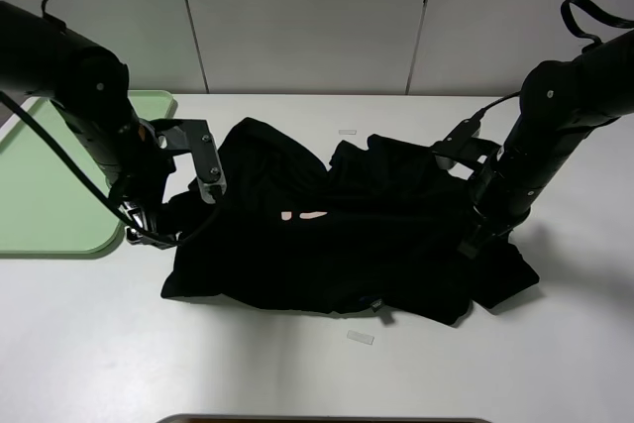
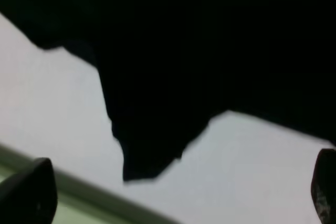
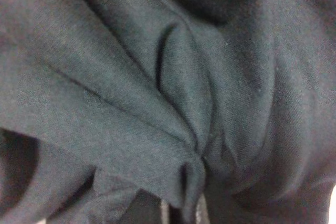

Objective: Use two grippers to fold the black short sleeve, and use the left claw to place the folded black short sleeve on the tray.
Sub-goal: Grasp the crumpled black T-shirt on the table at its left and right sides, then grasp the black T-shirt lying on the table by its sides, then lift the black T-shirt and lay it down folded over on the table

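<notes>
My left gripper isn't ready to close on the black short sleeve yet. It needs to move inward first, because its fingers are mostly around the table past the cloth's corner.
The black shirt (image 1: 337, 245) lies crumpled and partly folded across the middle of the white table, with a pink print (image 1: 302, 215) showing. My left gripper (image 1: 149, 230) is raised above the shirt's left edge, next to the tray. In the left wrist view it (image 2: 178, 184) is open, with its fingers (image 2: 29, 192) wide apart and a corner of black cloth (image 2: 149, 156) ahead of them. My right gripper (image 1: 474, 240) is at the shirt's right side. The right wrist view is filled with cloth (image 3: 173, 103) bunched toward the jaws, whose tips show at the bottom.
The light green tray (image 1: 40, 195) lies at the left of the table, and its rim (image 2: 94, 195) shows in the left wrist view. Two small clear strips (image 1: 361, 338) lie on the table. A dark edge (image 1: 317, 419) runs along the front.
</notes>
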### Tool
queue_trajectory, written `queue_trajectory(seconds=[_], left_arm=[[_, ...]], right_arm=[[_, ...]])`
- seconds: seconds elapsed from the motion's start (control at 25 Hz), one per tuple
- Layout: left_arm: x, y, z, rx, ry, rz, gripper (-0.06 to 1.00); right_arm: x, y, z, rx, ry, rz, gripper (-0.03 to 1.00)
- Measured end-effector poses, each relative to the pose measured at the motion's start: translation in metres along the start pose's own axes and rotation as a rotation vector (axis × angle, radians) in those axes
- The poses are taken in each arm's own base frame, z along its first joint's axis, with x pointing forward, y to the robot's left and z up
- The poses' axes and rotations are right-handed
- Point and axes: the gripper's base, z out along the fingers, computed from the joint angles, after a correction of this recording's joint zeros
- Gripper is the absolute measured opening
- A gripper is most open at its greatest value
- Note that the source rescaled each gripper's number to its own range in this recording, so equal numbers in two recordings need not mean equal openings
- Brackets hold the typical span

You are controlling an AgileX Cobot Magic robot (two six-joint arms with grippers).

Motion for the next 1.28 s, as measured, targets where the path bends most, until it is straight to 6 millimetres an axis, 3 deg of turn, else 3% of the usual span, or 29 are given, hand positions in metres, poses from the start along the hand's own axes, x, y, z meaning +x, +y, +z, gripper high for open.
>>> queue_trajectory(seconds=[0.36, 0.6, 0.76, 1.04, 1.28], left_arm=[[-0.024, 0.011, 0.019, 0.069, -0.04, -0.043, 0.93], [-0.023, 0.008, 0.025, 0.116, -0.008, -0.014, 0.78], [-0.024, 0.009, 0.025, 0.105, -0.018, -0.012, 0.6], [-0.027, 0.01, 0.025, 0.086, -0.045, -0.02, 0.06], [-0.025, 0.009, 0.025, 0.104, -0.024, -0.041, 0.01]], right_arm=[[-0.001, 0.001, 0.0, -0.009, -0.009, 0.019, 0.0], [-0.001, 0.001, 0.0, -0.009, -0.009, 0.02, 0.0], [-0.001, 0.001, 0.0, -0.01, -0.01, 0.021, 0.0], [-0.002, 0.0, 0.0, -0.005, -0.017, 0.022, 0.0], [-0.005, -0.003, 0.0, 0.026, -0.055, 0.092, 0.0]])
